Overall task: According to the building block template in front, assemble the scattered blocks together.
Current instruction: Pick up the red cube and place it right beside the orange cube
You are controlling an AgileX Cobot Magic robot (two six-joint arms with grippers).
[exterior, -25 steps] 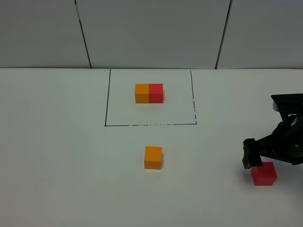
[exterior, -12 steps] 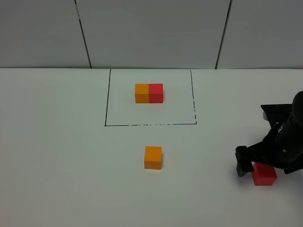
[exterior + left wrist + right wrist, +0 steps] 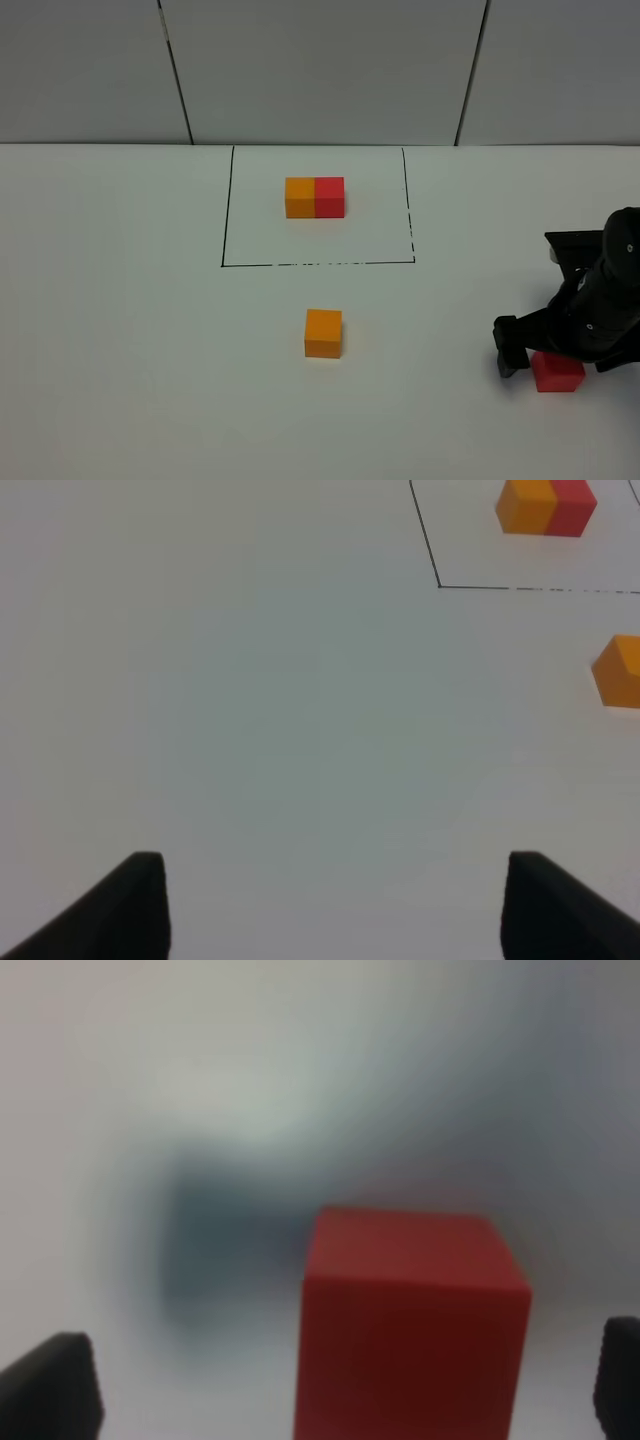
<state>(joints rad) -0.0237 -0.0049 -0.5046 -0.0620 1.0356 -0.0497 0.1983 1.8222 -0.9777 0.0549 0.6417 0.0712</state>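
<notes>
I should lower my right gripper first and then close it on the red cube, because its fingers end above the red cube's lower edge (image 3: 557,389).
The building block template (image 3: 315,197), an orange and a red cube joined, lies inside a black drawn rectangle at the back; the left wrist view also shows the template (image 3: 546,505). The loose orange cube (image 3: 323,333) (image 3: 620,670) sits in front of the rectangle. The loose red cube (image 3: 558,372) (image 3: 410,1320) rests at the right front. My right gripper (image 3: 553,358) (image 3: 335,1390) is open and low over it, one finger on each side, not touching. My left gripper (image 3: 340,910) is open over bare table, out of the high view.
The white table (image 3: 120,330) stretches left of the cubes. The black rectangle line (image 3: 318,264) runs between the template and the orange cube. A grey panelled wall (image 3: 320,70) closes the back.
My right gripper has come down and shifted left, so its fingers now straddle the red cube. The cubes and the template have not moved.
</notes>
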